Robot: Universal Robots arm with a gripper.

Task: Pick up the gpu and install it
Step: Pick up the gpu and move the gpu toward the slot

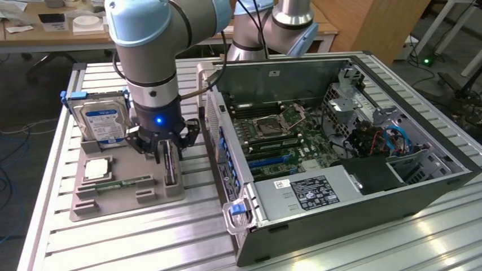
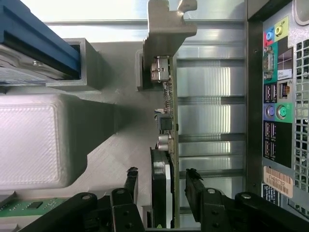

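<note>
To pick up the GPU, my gripper should next grip its black cooler end (image 2: 164,188), where two flat sides show, since the silver bracket (image 2: 166,30) flares out wide.
The gpu (image 1: 171,165) stands on edge in a slot of the grey holder tray (image 1: 154,199), on the exterior view's left. It is a thin green card (image 2: 167,113) with a silver end bracket (image 2: 166,29). My gripper (image 1: 167,148) is lowered over it and straddles the card near one end. In the wrist view my gripper (image 2: 161,186) is open, with one of the black fingers (image 2: 193,186) on each side of the card. A small gap shows between each finger and the card, so nothing is gripped.
The same tray holds a silver hard drive with a blue label (image 1: 104,121), a narrow green memory stick (image 1: 124,183) and a square chip (image 1: 98,168). The open computer case (image 1: 339,141) lies close beside the tray, its rear port panel (image 2: 277,96) facing the gpu.
</note>
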